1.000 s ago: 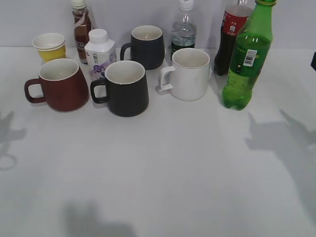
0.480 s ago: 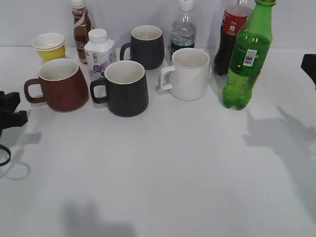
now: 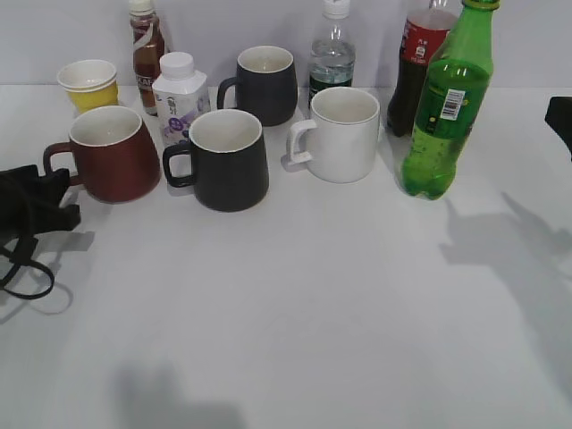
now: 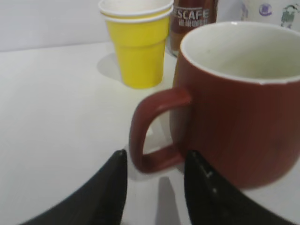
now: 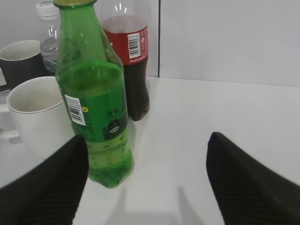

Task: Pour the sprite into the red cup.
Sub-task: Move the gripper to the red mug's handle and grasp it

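Observation:
Next, my left gripper picks up the red cup by its narrow loop handle [image 3: 55, 159], since the red cup's round body [image 3: 116, 161] is too wide for the gripper's fingers.
The sprite [image 3: 445, 107] is a tall green bottle standing upright at the back right; it also shows in the right wrist view [image 5: 93, 98]. The red cup [image 3: 112, 152] stands at the left with its handle pointing left; it also shows in the left wrist view [image 4: 239, 98]. My left gripper [image 3: 49, 192] is open, its fingertips [image 4: 154, 161] on either side of the cup's handle without touching it. My right gripper [image 5: 147, 145] is open wide, a short way to the right of the sprite; only its edge [image 3: 561, 121] shows in the exterior view.
Two black mugs [image 3: 228, 161] [image 3: 266, 85] and a white mug [image 3: 342, 134] stand between the cup and the sprite. A cola bottle [image 3: 418, 67], water bottle [image 3: 332, 54], coffee bottle [image 3: 146, 54], white milk bottle [image 3: 181, 98] and yellow paper cup [image 3: 89, 85] line the back.
My left gripper has come in from the left edge and reached the red cup's handle. The right gripper's edge still shows at the right side. The cup and sprite have not moved.

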Robot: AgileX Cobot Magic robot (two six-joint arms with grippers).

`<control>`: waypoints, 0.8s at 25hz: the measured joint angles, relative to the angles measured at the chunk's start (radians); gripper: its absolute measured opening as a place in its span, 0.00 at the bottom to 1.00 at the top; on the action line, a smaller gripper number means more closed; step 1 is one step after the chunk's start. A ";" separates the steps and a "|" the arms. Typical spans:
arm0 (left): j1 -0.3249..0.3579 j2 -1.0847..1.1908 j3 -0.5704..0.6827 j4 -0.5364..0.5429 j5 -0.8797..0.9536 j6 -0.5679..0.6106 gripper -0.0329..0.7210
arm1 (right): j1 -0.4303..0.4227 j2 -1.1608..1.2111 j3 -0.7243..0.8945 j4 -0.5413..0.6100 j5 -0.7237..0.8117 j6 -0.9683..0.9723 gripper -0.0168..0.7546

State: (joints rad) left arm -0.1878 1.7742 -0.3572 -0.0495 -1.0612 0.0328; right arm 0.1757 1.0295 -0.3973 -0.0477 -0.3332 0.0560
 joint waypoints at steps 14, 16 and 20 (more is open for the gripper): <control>0.014 0.086 -0.142 0.003 0.048 0.000 0.45 | 0.000 0.000 0.000 -0.018 -0.001 0.000 0.78; 0.020 0.104 -0.158 0.009 0.051 0.000 0.44 | 0.000 0.000 0.000 -0.021 -0.001 0.000 0.78; 0.021 0.135 -0.194 0.012 0.052 0.000 0.42 | 0.000 0.000 0.000 -0.027 -0.001 0.000 0.78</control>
State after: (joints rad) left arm -0.1671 1.9092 -0.5511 -0.0370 -1.0096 0.0328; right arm 0.1757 1.0295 -0.3973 -0.0752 -0.3341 0.0560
